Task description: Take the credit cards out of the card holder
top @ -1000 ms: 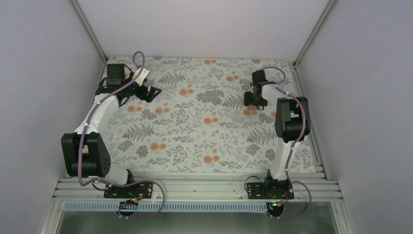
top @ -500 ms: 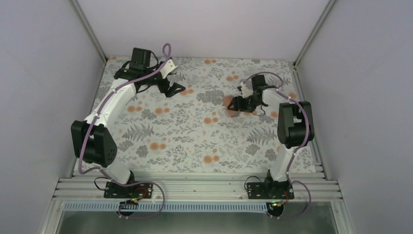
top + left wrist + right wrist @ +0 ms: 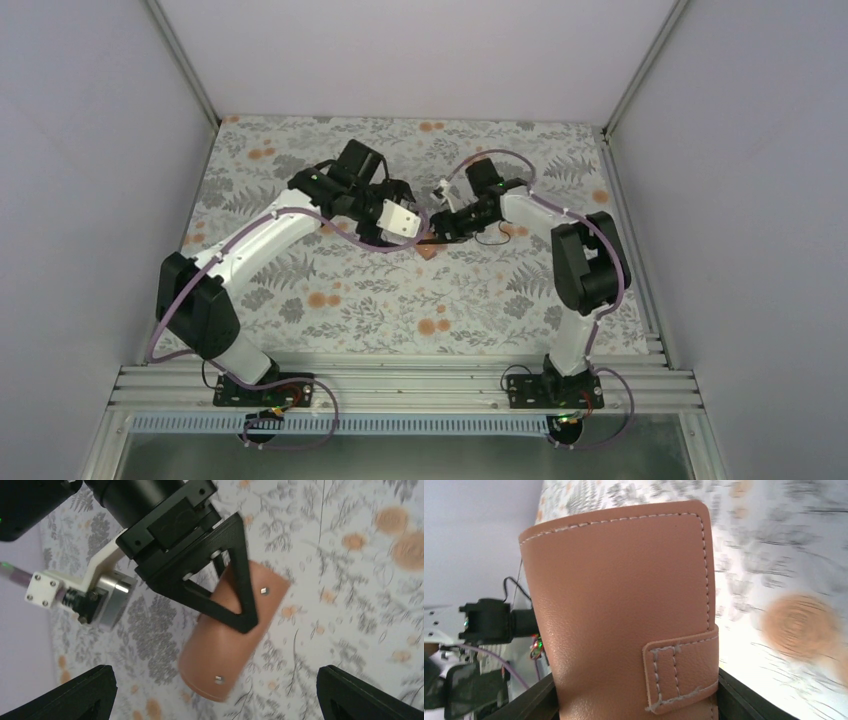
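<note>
My left gripper grabs the card holder (image 3: 235, 650) by its free rounded end (image 3: 210, 673) next, which leaves the opposite end free to open.
The card holder (image 3: 619, 605) is a tan-brown wallet, folded shut, with a stitched strap (image 3: 681, 672) across one edge. My right gripper (image 3: 634, 702) is shut on it, one black finger on each side, and holds it up off the cloth. In the left wrist view the card holder (image 3: 235, 650) sticks out from the right gripper's fingers (image 3: 240, 615). My left gripper (image 3: 217, 707) stands wide open around it, apart from it. From above, both grippers meet mid-table: the left (image 3: 415, 225), the right (image 3: 440, 225). The credit cards are hidden.
A floral-print cloth (image 3: 330, 270) covers the table. Pale walls enclose it at the left, back and right. An aluminium rail (image 3: 400, 385) with both arm bases runs along the near edge.
Both arms have swung in from the far left and far right of the table to its middle. The left gripper now hangs over the holder in the right gripper.
</note>
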